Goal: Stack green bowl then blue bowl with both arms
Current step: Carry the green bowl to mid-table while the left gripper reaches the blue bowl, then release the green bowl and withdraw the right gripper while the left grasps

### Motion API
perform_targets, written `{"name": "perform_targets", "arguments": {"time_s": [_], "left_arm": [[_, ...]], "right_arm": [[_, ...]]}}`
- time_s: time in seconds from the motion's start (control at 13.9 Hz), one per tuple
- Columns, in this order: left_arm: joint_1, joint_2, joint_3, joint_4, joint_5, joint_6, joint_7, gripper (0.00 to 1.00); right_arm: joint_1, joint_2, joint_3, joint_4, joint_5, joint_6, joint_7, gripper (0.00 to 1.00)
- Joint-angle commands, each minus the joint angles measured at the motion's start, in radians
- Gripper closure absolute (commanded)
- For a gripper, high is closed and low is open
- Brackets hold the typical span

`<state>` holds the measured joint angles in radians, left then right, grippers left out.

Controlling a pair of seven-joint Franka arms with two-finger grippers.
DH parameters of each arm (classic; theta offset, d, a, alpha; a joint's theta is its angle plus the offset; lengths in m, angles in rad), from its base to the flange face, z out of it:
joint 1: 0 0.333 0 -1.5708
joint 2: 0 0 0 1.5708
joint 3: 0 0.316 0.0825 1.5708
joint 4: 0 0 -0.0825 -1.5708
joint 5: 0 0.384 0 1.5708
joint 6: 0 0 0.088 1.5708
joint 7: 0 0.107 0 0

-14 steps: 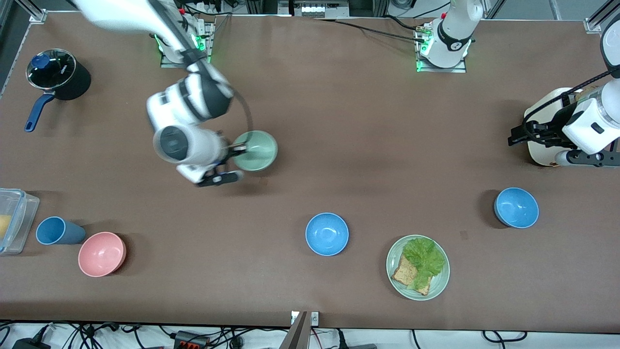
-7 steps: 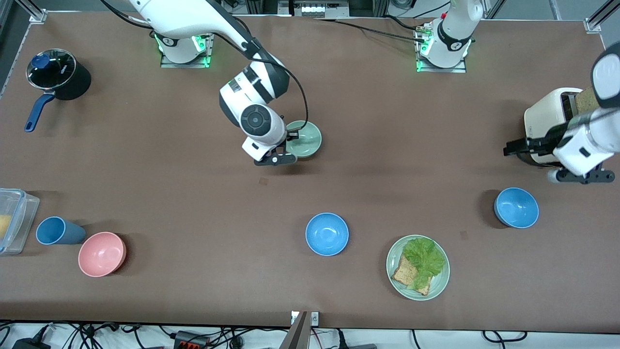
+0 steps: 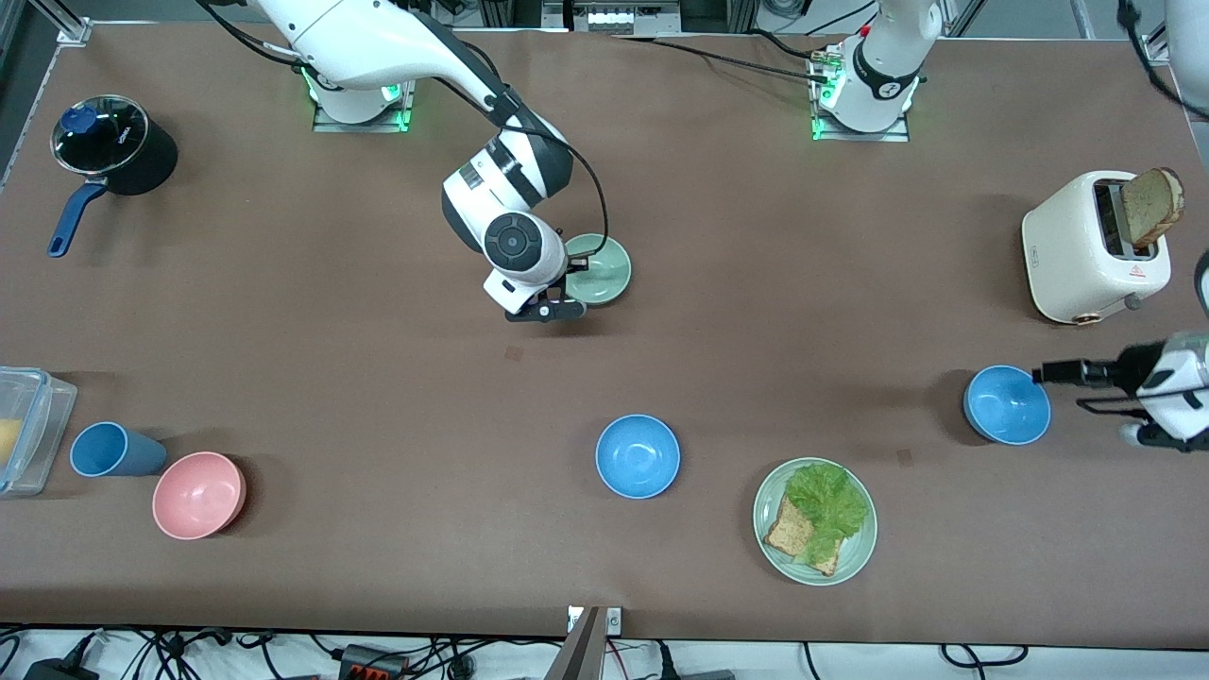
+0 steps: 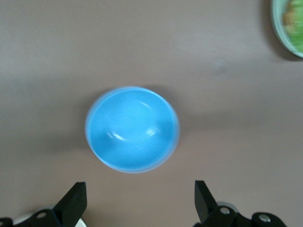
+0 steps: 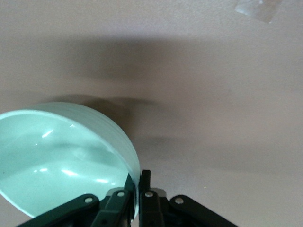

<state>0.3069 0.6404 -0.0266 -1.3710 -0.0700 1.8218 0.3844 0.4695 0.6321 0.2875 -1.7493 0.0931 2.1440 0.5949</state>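
I should next grab the blue bowl by its rim with my left gripper to stack it in the pale green bowl.
My right gripper is shut on the rim of the pale green bowl and holds it tilted, just above the table's middle. In the right wrist view the fingers pinch the green bowl's wall. My left gripper is open and empty, in the air beside the blue bowl near the left arm's end. In the left wrist view this blue bowl lies just ahead of the open fingers. A second blue bowl sits nearer the front camera, mid-table.
A green plate with lettuce and toast lies between the two blue bowls, nearer the camera. A white toaster stands by the left arm. A pink bowl, blue cup, clear container and black pot are at the right arm's end.
My right gripper carried the green bowl toward the left arm's end, then nearly stopped. My left gripper moved from beside the toaster down to the blue bowl.
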Motion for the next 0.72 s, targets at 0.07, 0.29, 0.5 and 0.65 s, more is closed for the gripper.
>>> {"name": "perform_targets", "arguments": {"time_s": [0.07, 0.29, 0.5, 0.65], "left_arm": [[0.021, 0.103, -0.007, 0.067, 0.016, 0.086, 0.106, 0.0], [0.037, 0.154, -0.007, 0.059, 0.019, 0.149, 0.155, 0.0], [0.037, 0.186, -0.007, 0.058, 0.022, 0.175, 0.192, 0.1], [0.037, 0.197, -0.007, 0.058, 0.073, 0.191, 0.203, 0.2]], "right_arm": [[0.011, 0.001, -0.004, 0.016, 0.019, 0.008, 0.04, 0.01], [-0.014, -0.063, -0.007, 0.088, 0.016, -0.053, 0.04, 0.0], [-0.081, -0.118, -0.027, 0.245, 0.004, -0.24, 0.04, 0.0], [-0.159, -0.126, -0.027, 0.353, 0.0, -0.34, 0.037, 0.0]]}}
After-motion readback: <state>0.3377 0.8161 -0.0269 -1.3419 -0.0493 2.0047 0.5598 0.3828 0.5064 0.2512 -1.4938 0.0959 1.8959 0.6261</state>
